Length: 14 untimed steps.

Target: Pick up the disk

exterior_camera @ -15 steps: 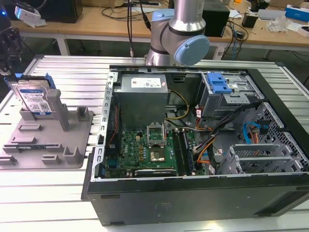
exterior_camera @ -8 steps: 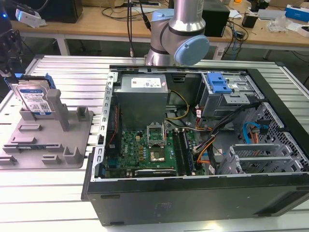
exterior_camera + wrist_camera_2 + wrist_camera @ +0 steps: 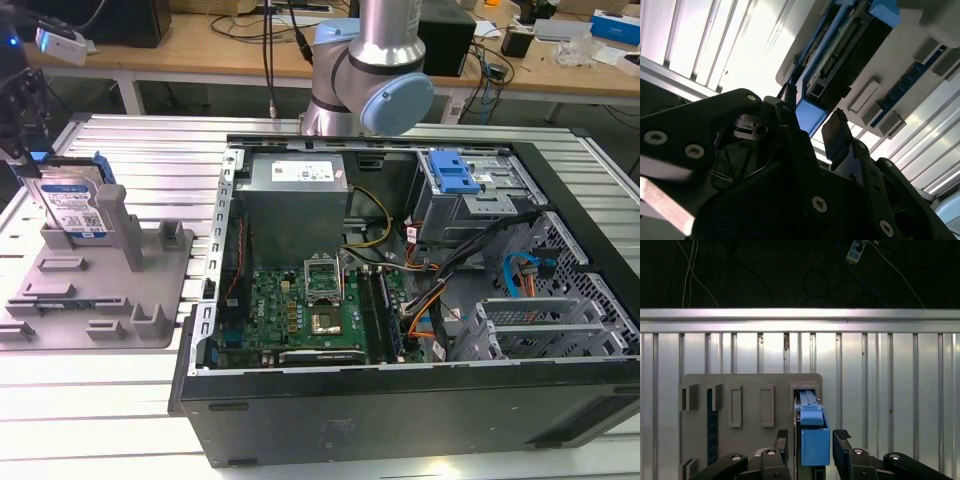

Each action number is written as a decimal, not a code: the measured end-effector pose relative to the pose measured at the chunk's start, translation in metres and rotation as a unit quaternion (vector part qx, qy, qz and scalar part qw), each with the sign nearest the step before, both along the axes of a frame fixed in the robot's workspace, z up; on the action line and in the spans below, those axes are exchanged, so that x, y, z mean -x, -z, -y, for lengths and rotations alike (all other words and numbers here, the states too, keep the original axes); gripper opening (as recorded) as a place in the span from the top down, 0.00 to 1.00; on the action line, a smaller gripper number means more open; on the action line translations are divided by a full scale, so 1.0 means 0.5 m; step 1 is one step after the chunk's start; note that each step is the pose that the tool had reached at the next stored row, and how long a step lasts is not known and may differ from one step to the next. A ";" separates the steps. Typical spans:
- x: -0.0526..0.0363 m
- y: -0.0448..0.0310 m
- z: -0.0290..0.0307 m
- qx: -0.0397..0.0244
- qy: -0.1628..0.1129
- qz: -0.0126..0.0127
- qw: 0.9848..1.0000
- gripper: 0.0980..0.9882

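The sides of the grey tray's slot hug the disk's lower end, so my gripper should next grab the disk by its upper end, across the blue bar (image 3: 72, 162).
The disk (image 3: 73, 206) stands on edge in a slot of the grey holder tray (image 3: 100, 290) at the exterior view's left, its white-and-blue label facing the camera. My black gripper (image 3: 22, 125) hangs just above it, by the picture's left edge. In both wrist views the disk's blue rail (image 3: 814, 416) (image 3: 832, 55) runs between my two fingers (image 3: 782, 439), which straddle its end with a thin gap on one side. The gripper (image 3: 811, 436) (image 3: 812, 117) is open around the rail. The grey tray (image 3: 750, 390) (image 3: 920, 65) lies behind the disk in both wrist views.
An open computer case (image 3: 400, 300) lies beside the tray at the exterior view's right, with a blue-latched drive cage (image 3: 455, 175) inside. The arm's base (image 3: 370, 70) stands behind the case. Everything rests on a slatted metal table (image 3: 130, 140); benches with cables run behind.
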<state>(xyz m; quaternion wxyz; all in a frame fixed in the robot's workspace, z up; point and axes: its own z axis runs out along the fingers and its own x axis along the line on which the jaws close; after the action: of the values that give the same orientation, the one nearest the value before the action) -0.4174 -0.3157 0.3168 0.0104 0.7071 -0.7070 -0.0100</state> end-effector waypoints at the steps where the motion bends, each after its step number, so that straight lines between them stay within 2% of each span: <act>1: 0.000 0.002 0.000 0.000 0.000 0.000 1.000 0.57; 6: 0.002 0.017 0.000 0.000 0.000 0.000 1.000 0.57; 14: 0.003 0.028 0.000 0.000 0.000 0.000 1.000 0.57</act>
<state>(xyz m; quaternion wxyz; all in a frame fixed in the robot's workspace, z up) -0.4188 -0.3156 0.3029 0.0104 0.7071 -0.7070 -0.0100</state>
